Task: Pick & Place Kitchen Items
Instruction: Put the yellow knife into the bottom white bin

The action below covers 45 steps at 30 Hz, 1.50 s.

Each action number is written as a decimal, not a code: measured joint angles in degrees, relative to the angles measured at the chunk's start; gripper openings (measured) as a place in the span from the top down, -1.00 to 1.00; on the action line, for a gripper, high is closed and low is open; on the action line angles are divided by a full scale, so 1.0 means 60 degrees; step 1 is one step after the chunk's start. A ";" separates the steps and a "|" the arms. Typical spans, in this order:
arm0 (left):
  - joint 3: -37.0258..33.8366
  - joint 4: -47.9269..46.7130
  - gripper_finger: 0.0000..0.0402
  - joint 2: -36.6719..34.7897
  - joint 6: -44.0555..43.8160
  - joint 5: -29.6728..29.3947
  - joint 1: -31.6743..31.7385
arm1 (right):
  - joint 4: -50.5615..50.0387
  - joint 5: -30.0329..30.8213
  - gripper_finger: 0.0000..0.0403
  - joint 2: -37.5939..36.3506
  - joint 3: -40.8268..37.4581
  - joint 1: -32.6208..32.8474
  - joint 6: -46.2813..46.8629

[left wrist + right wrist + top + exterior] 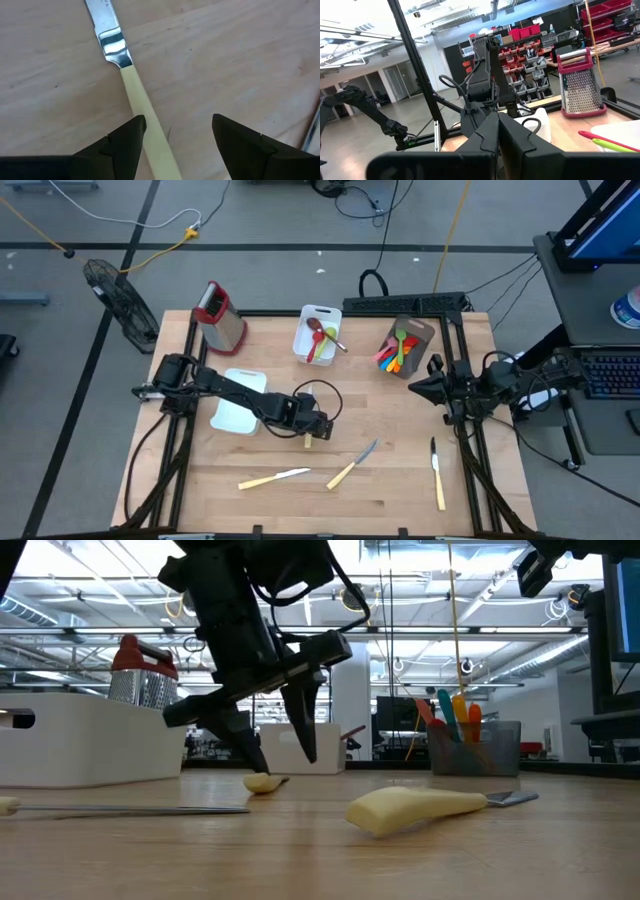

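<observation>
The knife will next be grabbed by its cream handle (152, 125) with my left gripper, so that the knife's blade (107, 24) stays free for placing.
My left gripper (319, 429) is open, low over the middle of the table. A cream-handled knife (134, 87) lies flat on the wood between its fingers (125, 145), nearer one of them. From overhead only the handle end (308, 442) shows below the gripper. In the low view the fingertips (305, 745) point down just above that handle end (262, 782). Three more knives lie near the front: one (273, 478), a second (352, 465) and a third (437, 472). My right gripper (438, 387) is shut and holds nothing at the table's right edge.
A white tub (306, 315) at the back holds red and green spoons. A dark grey holder (422, 332) with coloured utensils stands right of it. A red-topped grater (222, 315) is back left. Another white tub (236, 416) sits under the left arm.
</observation>
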 joint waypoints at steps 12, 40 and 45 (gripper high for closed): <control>-0.0084 -0.0182 -0.22 -0.0441 -0.0129 -0.0580 0.0004 | -0.0009 0.0024 0.98 0.0000 0.0000 -0.0004 0.0000; -0.0010 -0.1215 -0.22 0.0206 -0.0199 -0.0456 -0.0058 | -0.0016 -0.0009 0.98 0.0004 0.0000 -0.0001 -0.0011; 0.0022 -0.1425 -0.15 0.0440 -0.0160 -0.0125 -0.0090 | -0.0009 -0.0009 0.98 0.0004 0.0000 -0.0001 -0.0002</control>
